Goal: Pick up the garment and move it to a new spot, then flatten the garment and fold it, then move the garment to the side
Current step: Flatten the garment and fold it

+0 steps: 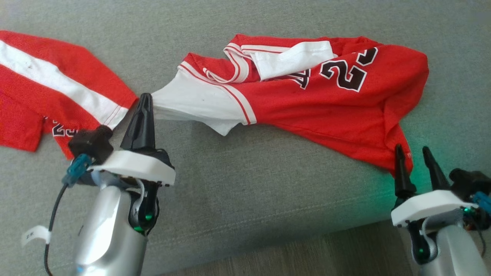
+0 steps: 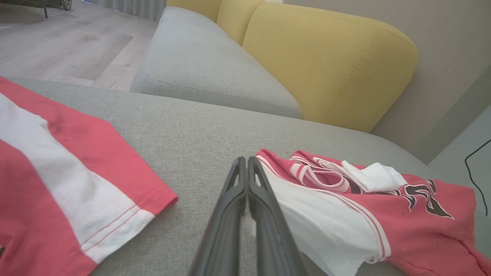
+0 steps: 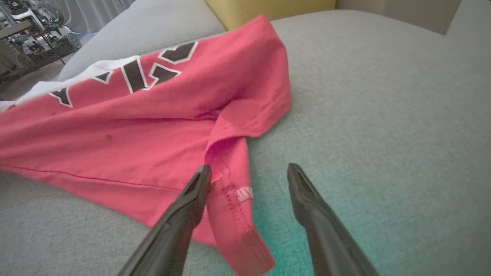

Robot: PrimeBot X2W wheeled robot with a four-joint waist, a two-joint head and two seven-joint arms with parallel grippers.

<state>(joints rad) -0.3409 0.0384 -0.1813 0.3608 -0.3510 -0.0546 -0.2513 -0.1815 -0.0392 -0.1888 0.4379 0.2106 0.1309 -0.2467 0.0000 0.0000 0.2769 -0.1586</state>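
Next, my right gripper grabs the garment by its red hem corner, which sticks out in a narrow fold while the wide body [image 1: 317,112] lies slack.
The garment [image 1: 326,103], a red jersey with white sleeve panels and black-and-white numbers, lies crumpled on a grey sofa seat [image 1: 238,184]. My left gripper [image 1: 145,97] is shut on the tip of its white sleeve [image 1: 184,101], which is drawn out to a point toward the fingers. In the left wrist view a bit of white cloth shows between the closed fingers of that gripper [image 2: 247,163], with the garment [image 2: 364,214] to the right. My right gripper [image 1: 412,149] stands open at the red hem corner [image 3: 230,191], which lies between its fingers in the right wrist view [image 3: 249,171].
A second red cloth with a white stripe [image 1: 50,84] lies at the left of the seat. Yellow back cushions [image 2: 326,57] and another grey seat cushion [image 2: 199,65] stand behind. The seat's front edge drops to a wooden floor [image 1: 307,253].
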